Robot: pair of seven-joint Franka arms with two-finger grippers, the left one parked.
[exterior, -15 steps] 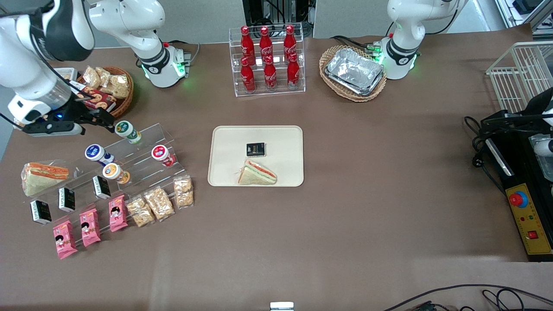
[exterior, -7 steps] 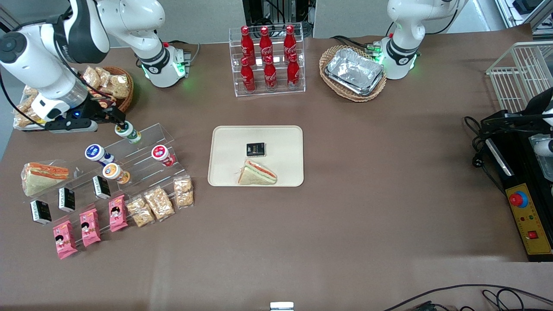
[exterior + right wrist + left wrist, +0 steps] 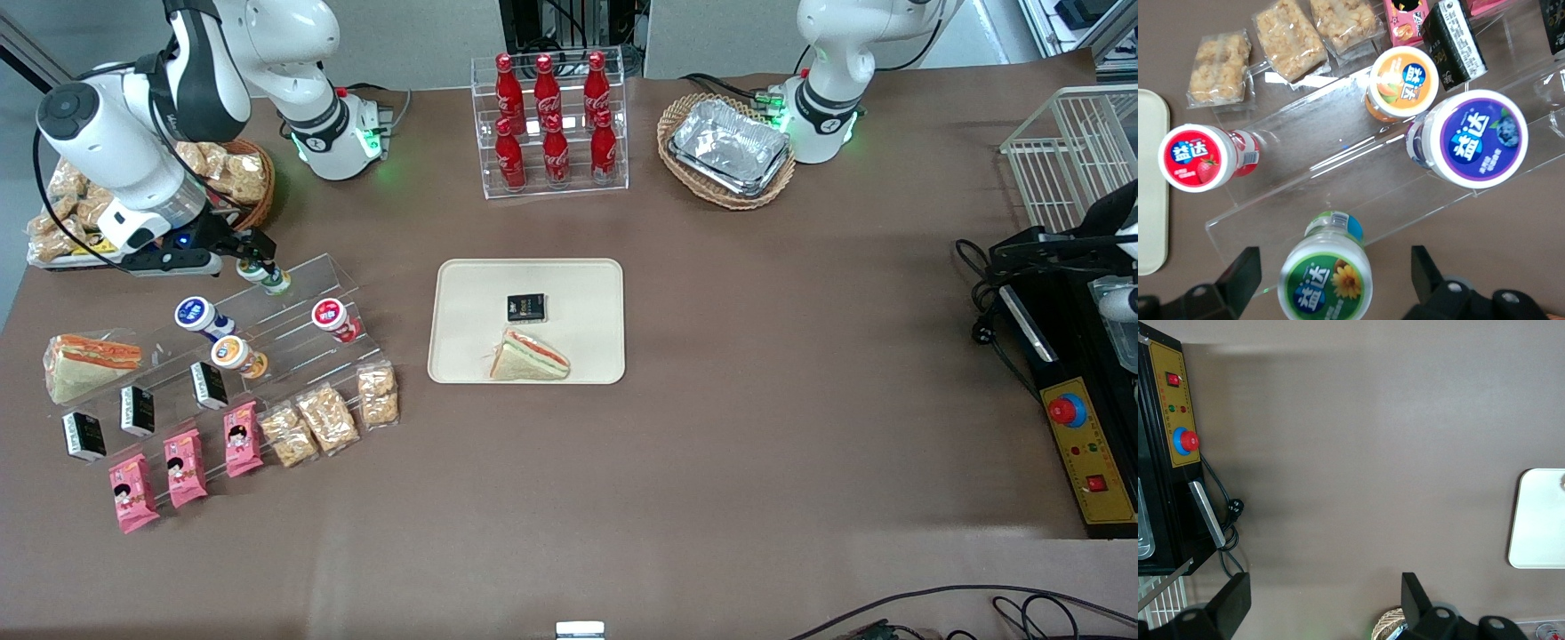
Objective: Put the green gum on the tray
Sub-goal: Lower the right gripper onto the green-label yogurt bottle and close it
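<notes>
The green gum should go on the tray (image 3: pixel 1150 180), so I will grab it next by its white lid (image 3: pixel 1325 287) with my right gripper.
The green gum (image 3: pixel 267 276) is a small bottle with a white lid and green label. It stands on the top step of a clear acrylic riser (image 3: pixel 293 307), farther from the front camera than the other bottles. My right gripper (image 3: pixel 256 258) hovers right over its lid, open. In the right wrist view the green gum (image 3: pixel 1325 281) sits between the two spread fingers (image 3: pixel 1243 275), with gaps on both sides. The cream-beige tray (image 3: pixel 462 293) lies mid-table, holding a black packet (image 3: pixel 525 308) and a sandwich (image 3: pixel 528 356). Its edge shows in the right wrist view (image 3: pixel 1150 193).
On the riser stand a blue-lidded bottle (image 3: pixel 196 315), an orange-lidded bottle (image 3: pixel 233 354) and a red-lidded bottle (image 3: pixel 332 316). Black cartons, pink packets and cracker bags lie nearer the camera. A snack basket (image 3: pixel 233 178) stands close by the arm. Cola bottles (image 3: pixel 551 124) and foil trays (image 3: pixel 731 147) stand farther from the camera.
My right gripper has moved sideways toward the tray and down, from beside the green gum to directly over its lid. The bottle has not moved.
</notes>
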